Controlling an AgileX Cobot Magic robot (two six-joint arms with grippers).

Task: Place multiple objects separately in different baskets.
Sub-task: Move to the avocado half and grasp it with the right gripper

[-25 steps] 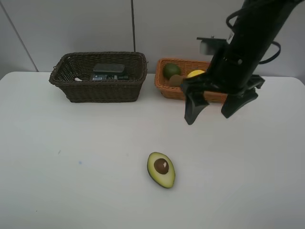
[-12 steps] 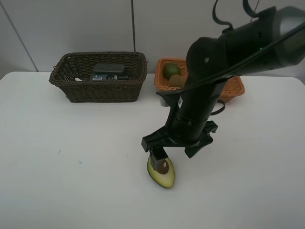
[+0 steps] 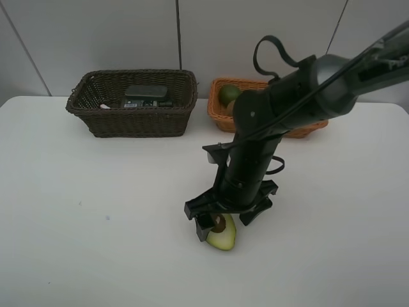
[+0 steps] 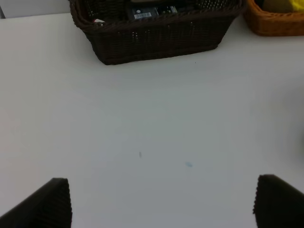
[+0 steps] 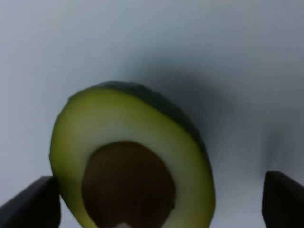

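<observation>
The right gripper grabs the halved avocado by its rounded sides around the pit next. Then it places the avocado in a basket.
The halved avocado lies cut side up on the white table, pit showing. My right gripper has come down over it, open, one finger on each side. In the right wrist view the avocado fills the middle between the two fingertips; one fingertip is close to its edge, the other stands apart. The dark brown basket holds a black block and other items. The orange-tan basket holds a lime. My left gripper is open and empty above bare table.
The baskets stand side by side at the table's back edge, against the wall. The left wrist view shows the dark basket and a corner of the orange basket with something yellow in it. The right arm hides much of the orange basket.
My right arm has swung from the orange basket down to the avocado and lowered until its open fingers straddle it. The avocado and the baskets have not moved.
</observation>
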